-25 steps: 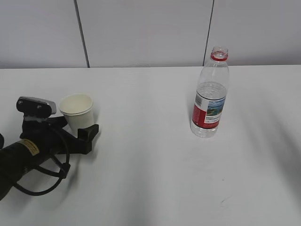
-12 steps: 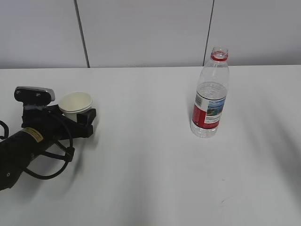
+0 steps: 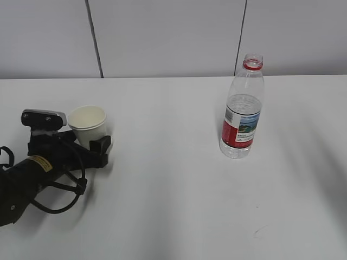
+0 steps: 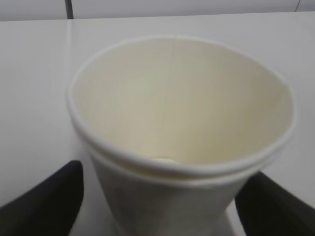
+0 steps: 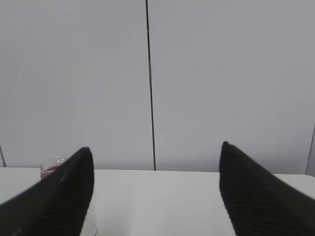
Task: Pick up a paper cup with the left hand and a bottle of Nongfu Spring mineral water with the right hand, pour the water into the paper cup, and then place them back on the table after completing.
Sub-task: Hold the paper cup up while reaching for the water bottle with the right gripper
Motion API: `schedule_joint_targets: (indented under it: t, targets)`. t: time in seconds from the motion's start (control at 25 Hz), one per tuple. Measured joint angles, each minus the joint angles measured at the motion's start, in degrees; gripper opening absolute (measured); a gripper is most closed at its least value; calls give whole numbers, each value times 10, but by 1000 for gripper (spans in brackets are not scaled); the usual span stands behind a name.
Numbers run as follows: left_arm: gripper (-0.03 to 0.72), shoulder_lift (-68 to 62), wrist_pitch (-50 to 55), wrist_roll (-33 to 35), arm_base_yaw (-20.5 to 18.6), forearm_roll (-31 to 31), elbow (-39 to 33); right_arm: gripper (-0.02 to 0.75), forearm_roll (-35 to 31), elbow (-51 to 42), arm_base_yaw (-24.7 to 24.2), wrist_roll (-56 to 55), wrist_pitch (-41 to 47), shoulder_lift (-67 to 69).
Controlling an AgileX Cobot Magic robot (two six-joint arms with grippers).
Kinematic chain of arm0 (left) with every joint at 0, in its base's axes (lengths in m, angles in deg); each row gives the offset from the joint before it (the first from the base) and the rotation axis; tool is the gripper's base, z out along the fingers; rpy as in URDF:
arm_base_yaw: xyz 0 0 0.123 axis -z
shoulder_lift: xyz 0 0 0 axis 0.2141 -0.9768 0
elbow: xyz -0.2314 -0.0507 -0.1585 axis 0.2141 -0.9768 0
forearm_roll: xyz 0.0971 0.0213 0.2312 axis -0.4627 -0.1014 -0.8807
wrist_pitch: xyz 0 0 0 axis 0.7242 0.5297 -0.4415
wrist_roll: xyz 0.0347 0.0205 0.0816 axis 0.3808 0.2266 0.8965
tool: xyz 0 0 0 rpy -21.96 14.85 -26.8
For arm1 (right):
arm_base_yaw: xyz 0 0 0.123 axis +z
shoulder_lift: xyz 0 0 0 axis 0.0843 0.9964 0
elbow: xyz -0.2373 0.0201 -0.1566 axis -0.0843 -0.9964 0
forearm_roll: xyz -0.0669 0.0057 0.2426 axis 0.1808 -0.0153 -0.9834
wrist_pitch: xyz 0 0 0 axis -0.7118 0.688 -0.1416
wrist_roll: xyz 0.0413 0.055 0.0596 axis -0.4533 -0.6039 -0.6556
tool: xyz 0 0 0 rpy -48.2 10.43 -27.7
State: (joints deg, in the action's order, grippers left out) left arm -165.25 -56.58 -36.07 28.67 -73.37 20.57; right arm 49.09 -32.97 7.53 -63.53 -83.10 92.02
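The left gripper grabs the paper cup by its lower side (image 3: 90, 135) next. This leaves the paper cup's open rim (image 3: 87, 108) free to receive the water.
The white paper cup (image 3: 87, 124) stands on the table (image 3: 179, 200) at the left and looks like two nested cups. It fills the left wrist view (image 4: 177, 128) and its cream inside holds nothing. My left gripper (image 3: 89, 142) is open around it, with a black finger (image 4: 47, 201) on each side and a small gap to the cup wall. The uncapped Nongfu Spring bottle (image 3: 242, 116) stands right of centre with clear water (image 3: 236, 150) in it. My right gripper (image 5: 155, 191) is open and empty. It faces the wall, with the bottle's red neck ring (image 5: 51, 168) at its lower left.
A grey panelled wall (image 3: 162, 38) runs behind the table's far edge. The yellow-labelled left arm and its black cable (image 3: 32, 184) lie over the table's front left. The right arm does not show in the exterior view.
The left arm and gripper shifted up and left around the cup, then settled back down. The cup tilted and moved slightly with it. The bottle has not moved.
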Motion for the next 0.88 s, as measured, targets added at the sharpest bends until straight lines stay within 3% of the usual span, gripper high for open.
schedule_joint_targets:
  t: [0.28,0.52,0.88]
  targets:
    - [554,-1,-1,0,0,0,0,587,0,0,0,0,0,0]
    - [433,-1,-1,0,0,-3,0,587,0,0,0,0,0,0]
    - [421,-1,-1,0,0,-19,0,587,29,-11,0,-1,-30,75]
